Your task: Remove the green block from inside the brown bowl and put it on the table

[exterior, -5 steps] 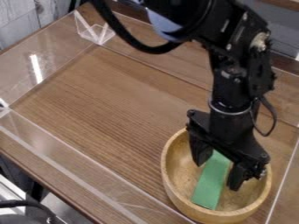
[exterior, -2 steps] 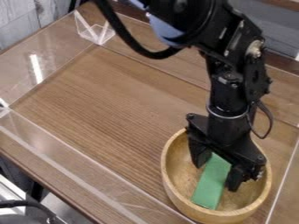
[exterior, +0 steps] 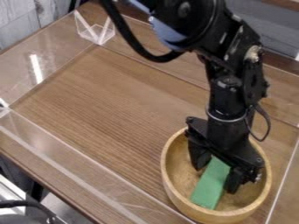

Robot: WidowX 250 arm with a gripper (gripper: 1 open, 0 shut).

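Observation:
The gripper should close on the green block now, as its fingers reach down inside the brown bowl (exterior: 177,178), beside the green block's upper end (exterior: 218,172).
The brown bowl (exterior: 177,178) sits at the lower right of the table (exterior: 111,105). Inside it lies the green block (exterior: 212,186), a flat bright bar running from under the gripper toward the bowl's near rim. My black gripper (exterior: 221,170) points straight down into the bowl, open, with one finger on each side of the block's upper end. The block's far end is hidden behind the fingers. Whether the fingertips touch the block or the bowl floor cannot be made out.
Clear plastic walls (exterior: 52,57) edge the table on the left and back, with a folded clear corner (exterior: 93,33) at the top. The black arm (exterior: 222,52) rises from the bowl toward the upper middle. The table's front edge (exterior: 70,188) runs diagonally at lower left.
The gripper has sunk slightly deeper into the bowl over the green block; its jaws stay open. The block and bowl have not moved.

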